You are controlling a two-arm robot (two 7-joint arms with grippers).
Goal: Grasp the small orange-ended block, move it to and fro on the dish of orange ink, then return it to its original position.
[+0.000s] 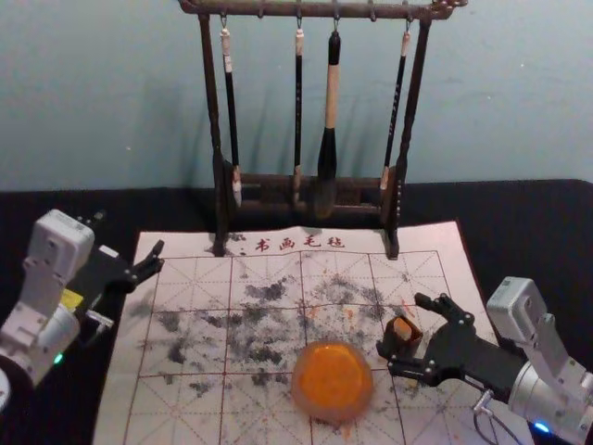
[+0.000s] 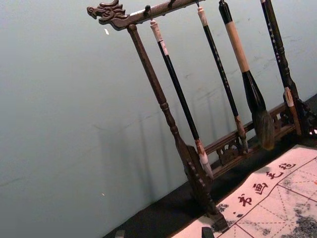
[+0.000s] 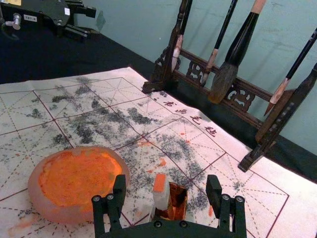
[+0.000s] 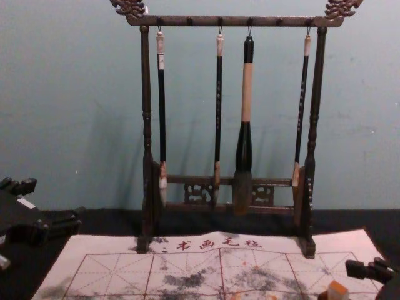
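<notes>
Next, my right gripper grabs the small block by its orange end (image 3: 159, 182). Then I work the block on the dish of orange ink (image 3: 77, 178).
My right gripper (image 1: 405, 324) is low over the mat's right side, open around the orange-ended block (image 1: 402, 328) and its dark brown holder (image 1: 410, 347). In the right wrist view the gripper (image 3: 166, 186) has a finger on each side; the white block (image 3: 161, 198), orange on its upper end, leans up from the brown holder (image 3: 178, 201), not gripped. The round dish of orange ink (image 1: 333, 382) lies just left of the holder. My left gripper (image 1: 130, 237) hangs open at the mat's left edge; the left wrist view shows the gripper (image 2: 163, 232) with only its fingertips.
A dark wooden brush rack (image 1: 306, 181) with several hanging brushes stands at the mat's back edge, before the wall. The mat (image 1: 190, 334) is white with red grid lines and black ink smudges. Black cloth (image 1: 83, 206) surrounds it.
</notes>
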